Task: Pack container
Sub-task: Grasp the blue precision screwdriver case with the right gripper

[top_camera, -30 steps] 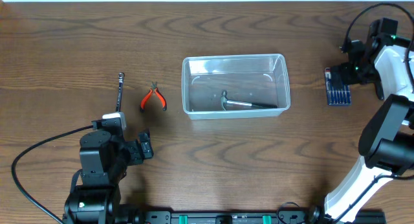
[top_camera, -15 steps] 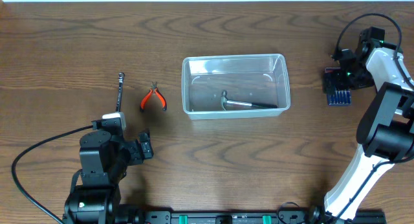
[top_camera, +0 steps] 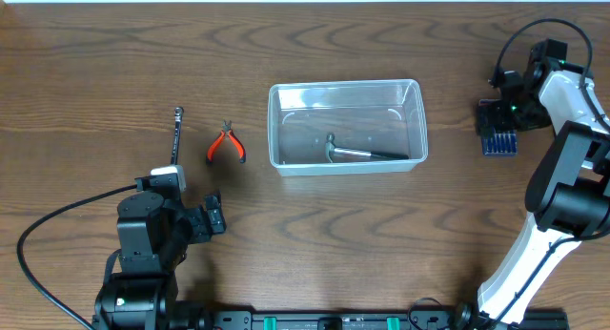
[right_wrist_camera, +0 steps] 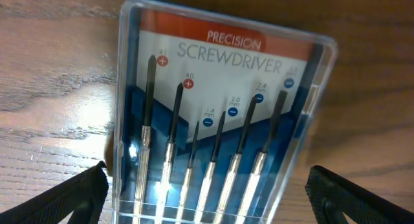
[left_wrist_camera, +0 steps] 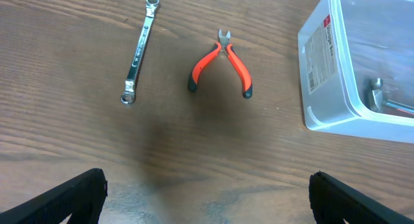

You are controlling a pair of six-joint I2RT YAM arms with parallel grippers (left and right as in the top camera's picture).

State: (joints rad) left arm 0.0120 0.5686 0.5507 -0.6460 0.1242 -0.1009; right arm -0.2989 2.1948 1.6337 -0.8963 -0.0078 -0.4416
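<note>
It's too early for my right gripper to close on the long sides of the case, because the case lies turned between my fingers. Closing now would hold the case slightly crooked.
The clear plastic container [top_camera: 346,124] stands mid-table with a hammer [top_camera: 357,153] lying inside; its corner shows in the left wrist view [left_wrist_camera: 349,68]. Orange-handled pliers [top_camera: 226,144] [left_wrist_camera: 220,62] and a steel wrench [top_camera: 177,132] [left_wrist_camera: 139,49] lie left of it. A clear case of precision screwdrivers [top_camera: 498,130] [right_wrist_camera: 220,120] lies at the right. My right gripper [right_wrist_camera: 207,195] is open, low over the case, a finger on either side of it. My left gripper [left_wrist_camera: 207,198] is open and empty, near the table's front left, short of the pliers and wrench.
The table is dark wood. A black cable [top_camera: 57,225] runs from the left arm's base across the front left. The right arm [top_camera: 562,177] reaches along the right edge.
The right arm has come down towards the screwdriver case during the first half second, then held still. The left arm and the tools have not moved.
</note>
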